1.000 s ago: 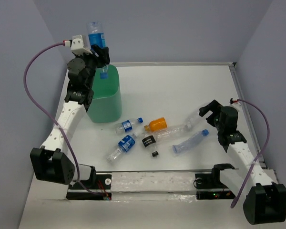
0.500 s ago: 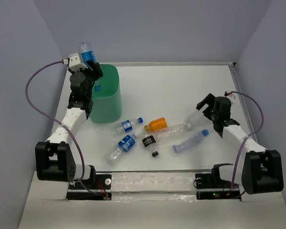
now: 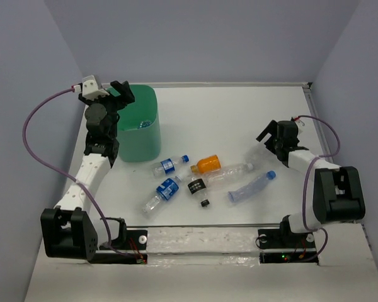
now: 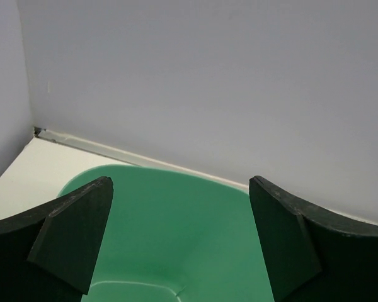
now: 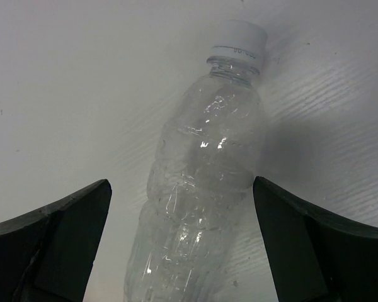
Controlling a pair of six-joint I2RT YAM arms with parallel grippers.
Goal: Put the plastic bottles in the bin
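Note:
The clear bottle [image 5: 201,170] lies deeper than my right gripper's fingers, so closing now would miss the bottle. My right gripper lowers first, then closes on the bottle.
The mint-green bin [image 3: 138,135] stands at the back left. My left gripper [image 3: 121,94] hangs open over its left rim, and the left wrist view shows the bin's inside [image 4: 170,220] and the wall behind it between the empty fingers [image 4: 69,233]. A speck of blue [image 3: 143,124] shows inside the bin. Several plastic bottles lie mid-table: two blue-labelled ones [image 3: 169,165] [image 3: 160,194], an orange one [image 3: 208,165], a black-labelled one [image 3: 197,186] and two clear ones [image 3: 230,173] [image 3: 252,187]. My right gripper [image 3: 264,139] is open, straddling a clear white-capped bottle [image 5: 201,170] without touching it.
A tiny black cap [image 3: 205,202] is on the black-labelled bottle. Grey walls close in the table on the left, back and right. A purple cable loops beside each arm.
The left gripper opened and let go of the blue-labelled bottle it held above the bin; that bottle is gone from its jaws. The right gripper came down around the clear bottle.

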